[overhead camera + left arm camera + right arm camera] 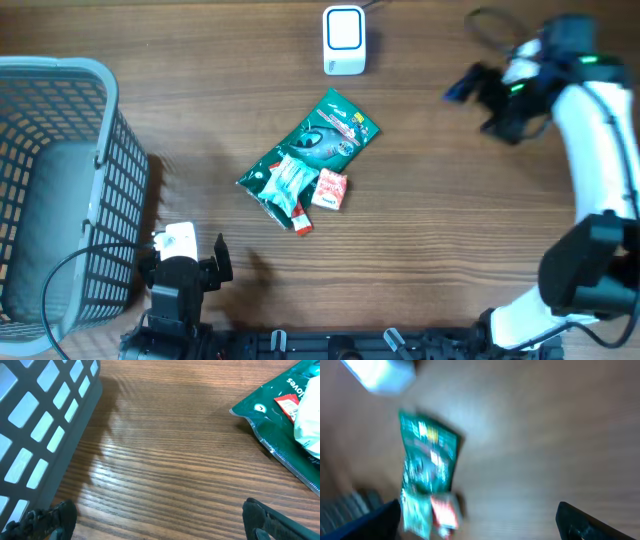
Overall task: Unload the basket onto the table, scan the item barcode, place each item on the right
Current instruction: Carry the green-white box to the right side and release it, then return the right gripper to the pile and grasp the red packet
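Note:
My right gripper grabs the small red-and-white soft packet by its edge facing away from the pile next, which leaves the soft packet's sides uncovered to scan the barcode.
A pile of items lies mid-table: a green packet (330, 135), a clear white-and-green pouch (284, 183) and a small red-and-white soft packet (331, 189). The white barcode scanner (344, 40) stands at the far edge. My right gripper (480, 107) hangs open and empty over the table's right side, well away from the pile. Its view is blurred, showing the green packet (427, 452), the red-and-white soft packet (445, 512) and the scanner (380, 372) beyond the open gripper (480, 525). My left gripper (185, 262) rests open near the front edge. It (160, 527) holds nothing, with the green packet (280, 415) ahead to the right.
A grey plastic basket (95, 190) fills the left side of the table, and its wall (35, 435) stands right beside my left fingers. A black cable (490, 25) runs along the back right. Bare wood lies between the pile and both grippers.

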{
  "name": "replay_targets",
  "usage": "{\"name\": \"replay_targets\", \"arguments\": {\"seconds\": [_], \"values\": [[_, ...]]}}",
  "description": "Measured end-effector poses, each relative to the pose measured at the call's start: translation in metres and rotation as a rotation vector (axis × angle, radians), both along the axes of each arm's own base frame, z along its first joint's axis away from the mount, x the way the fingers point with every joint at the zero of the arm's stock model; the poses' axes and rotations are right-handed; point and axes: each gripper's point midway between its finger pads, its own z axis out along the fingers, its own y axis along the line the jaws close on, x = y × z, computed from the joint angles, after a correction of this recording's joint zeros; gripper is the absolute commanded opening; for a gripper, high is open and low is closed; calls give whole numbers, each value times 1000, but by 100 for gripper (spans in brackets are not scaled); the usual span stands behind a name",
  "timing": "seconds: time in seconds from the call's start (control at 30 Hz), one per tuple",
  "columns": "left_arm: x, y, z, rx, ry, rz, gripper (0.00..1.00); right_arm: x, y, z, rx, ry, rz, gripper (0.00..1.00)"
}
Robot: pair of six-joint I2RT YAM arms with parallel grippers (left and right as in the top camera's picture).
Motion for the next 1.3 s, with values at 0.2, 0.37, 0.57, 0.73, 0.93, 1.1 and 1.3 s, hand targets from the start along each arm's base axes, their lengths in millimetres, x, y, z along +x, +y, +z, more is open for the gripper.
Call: {"name": "replay_targets", "arguments": {"seconds": [0.2,0.37,0.57,0.73,0.93,1.1,1.3], "values": [[0,0,0,0,0,0,100,-46,85,-54,35,128,162,100],[0,0,0,0,0,0,100,-74,129,-84,36,159,240,100],[0,0,0,0,0,0,100,-84,142,-92,-6,174,248,100],[0,0,0,0,0,0,100,-92,164,-92,-10,153,302,100],[0,0,0,0,0,0,100,-108,196,-93,-47,110,407,85],[0,0,0,0,0,0,100,-102,197,-97,-124,51,412,77],[0,0,0,0,0,0,100,-88,201,-95,-127,-13,401,66]]}}
